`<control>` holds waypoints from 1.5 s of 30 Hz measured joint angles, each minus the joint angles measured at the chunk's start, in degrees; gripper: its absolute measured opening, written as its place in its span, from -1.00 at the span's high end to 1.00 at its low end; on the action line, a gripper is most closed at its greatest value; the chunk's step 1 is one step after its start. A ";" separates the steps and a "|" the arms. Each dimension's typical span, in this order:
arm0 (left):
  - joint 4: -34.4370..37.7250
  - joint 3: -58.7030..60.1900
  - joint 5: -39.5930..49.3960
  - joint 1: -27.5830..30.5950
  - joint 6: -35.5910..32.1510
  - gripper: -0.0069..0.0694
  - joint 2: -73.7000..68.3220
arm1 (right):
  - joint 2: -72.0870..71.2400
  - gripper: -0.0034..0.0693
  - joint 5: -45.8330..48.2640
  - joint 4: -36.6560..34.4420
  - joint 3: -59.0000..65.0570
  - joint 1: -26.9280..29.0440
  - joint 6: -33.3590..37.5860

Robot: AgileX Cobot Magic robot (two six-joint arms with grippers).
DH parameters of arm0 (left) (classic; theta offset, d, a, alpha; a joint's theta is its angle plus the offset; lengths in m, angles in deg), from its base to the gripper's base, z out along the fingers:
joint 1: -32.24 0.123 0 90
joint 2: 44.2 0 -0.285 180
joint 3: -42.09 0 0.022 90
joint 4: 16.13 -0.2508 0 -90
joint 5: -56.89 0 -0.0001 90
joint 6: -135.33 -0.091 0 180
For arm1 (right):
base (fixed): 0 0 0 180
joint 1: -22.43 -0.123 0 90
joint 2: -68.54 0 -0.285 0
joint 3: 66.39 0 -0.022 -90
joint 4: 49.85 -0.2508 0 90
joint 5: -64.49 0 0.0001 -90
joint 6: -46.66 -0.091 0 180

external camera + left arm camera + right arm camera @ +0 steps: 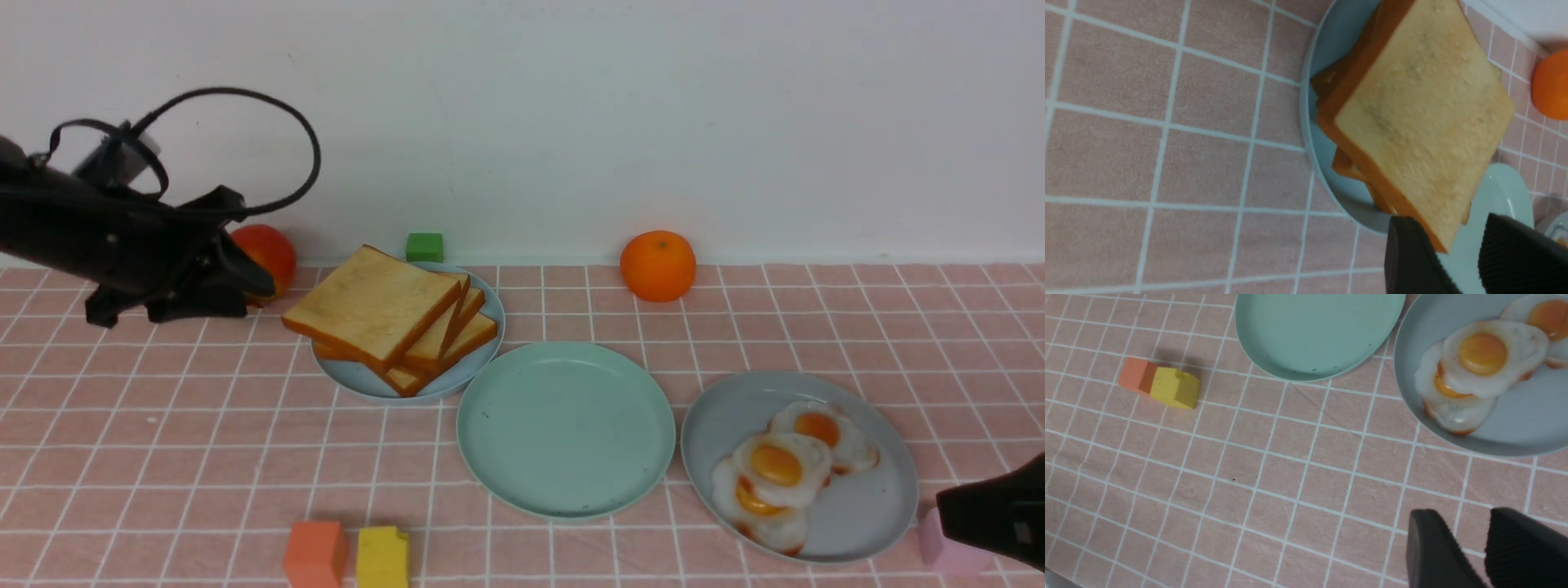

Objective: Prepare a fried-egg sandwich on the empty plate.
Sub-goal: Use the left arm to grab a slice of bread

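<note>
My left gripper picks up the top toast slice by its corner sticking out past the pile next, since the other slices crowd under its middle.
Several toast slices [384, 314] are piled on a pale blue plate [359, 377]; the top slice [1421, 110] lies tilted on the others. The mint-green empty plate [566, 429] sits mid-table with nothing on it. Three fried eggs [780, 469] lie on a grey-blue plate [865, 506] to its right. My left gripper [255, 286] hovers just left of the toast pile. In the left wrist view its jaws [1453, 232] stand apart and grip nothing, with the top slice's corner just beyond them. My right gripper [1466, 516] is open over the cloth near the egg plate.
An orange [657, 265], a red pomegranate [265, 253] and a green block [424, 247] sit along the back wall. Orange [314, 554] and yellow [382, 557] blocks lie at the front edge. A pink block [939, 543] sits under my right gripper.
</note>
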 joint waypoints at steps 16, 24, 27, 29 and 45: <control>13.59 -4.13 1.37 1.84 -8.11 -0.62 -11.77 | 0.36 0.25 -0.13 -4.85 0.00 0.00 1.08; 17.23 -7.29 3.57 1.98 -9.83 -0.62 -16.63 | 0.36 0.25 -0.13 -6.63 0.00 0.00 1.08; 18.46 -7.35 3.30 1.98 -11.04 -0.62 -16.76 | 0.36 0.25 -0.13 -7.19 0.00 0.00 1.08; 19.24 -7.35 3.36 1.98 -12.30 -0.61 -16.76 | 0.36 0.25 -0.19 -7.19 0.00 0.00 1.08; 20.76 -7.79 6.15 2.14 -14.04 0.52 -19.03 | 0.36 0.25 -2.79 -7.35 0.00 0.00 1.31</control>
